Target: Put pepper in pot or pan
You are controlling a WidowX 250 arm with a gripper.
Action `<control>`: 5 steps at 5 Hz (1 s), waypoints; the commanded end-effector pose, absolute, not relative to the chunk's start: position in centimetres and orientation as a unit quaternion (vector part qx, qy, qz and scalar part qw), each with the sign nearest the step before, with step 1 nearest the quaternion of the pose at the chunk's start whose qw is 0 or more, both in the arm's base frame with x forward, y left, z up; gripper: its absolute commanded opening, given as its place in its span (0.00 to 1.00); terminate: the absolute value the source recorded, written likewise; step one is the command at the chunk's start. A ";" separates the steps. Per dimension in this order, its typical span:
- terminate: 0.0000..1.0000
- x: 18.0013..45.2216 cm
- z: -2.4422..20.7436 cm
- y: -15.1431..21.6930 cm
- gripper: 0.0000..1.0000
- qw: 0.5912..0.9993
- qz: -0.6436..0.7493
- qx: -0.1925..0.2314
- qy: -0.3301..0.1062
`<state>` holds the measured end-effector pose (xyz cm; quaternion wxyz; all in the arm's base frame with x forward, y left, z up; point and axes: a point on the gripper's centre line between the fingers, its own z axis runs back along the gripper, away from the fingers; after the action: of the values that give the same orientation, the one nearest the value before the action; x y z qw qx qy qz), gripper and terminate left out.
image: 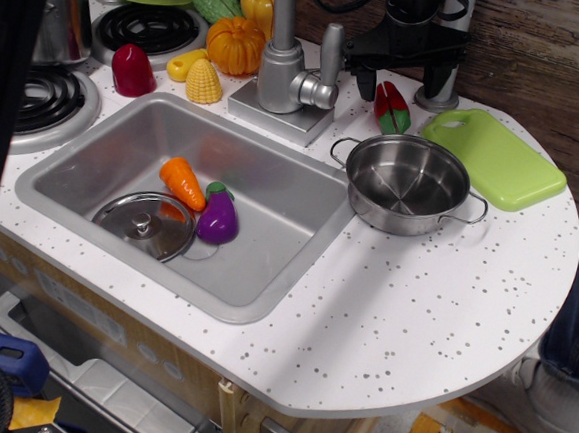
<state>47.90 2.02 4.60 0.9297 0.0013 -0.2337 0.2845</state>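
Note:
The pepper needs to go in the steel pot (408, 181). My gripper should grab the pepper next by the sides of its body (390, 108).
The pepper (390, 108), small, glossy red with a green part, lies on the speckled counter just behind the steel pot (408, 181). The pot stands empty, right of the sink, with two loop handles. My black gripper (400, 88) hangs at the back, right over the pepper. Its jaws stand wide apart, one finger (365, 82) to the pepper's left and the other to its right. It holds nothing.
A green cutting board (495, 157) lies right of the pot. The faucet (281, 65) stands left of the pepper. The sink (94, 151) holds a carrot (183, 182), an eggplant (218, 218) and a lid (145, 223). Toy vegetables and stove burners (149, 27) fill the back left.

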 end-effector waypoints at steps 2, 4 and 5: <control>0.00 48.2 4.2 2.2 1.00 0.930 0.280 -0.005 -0.238; 0.00 48.8 3.1 2.6 1.00 0.929 0.282 -0.026 -0.240; 0.00 49.1 2.9 2.8 0.00 0.926 0.288 -0.028 -0.242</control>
<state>48.25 2.20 1.07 0.9340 -0.0104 -0.2127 0.2868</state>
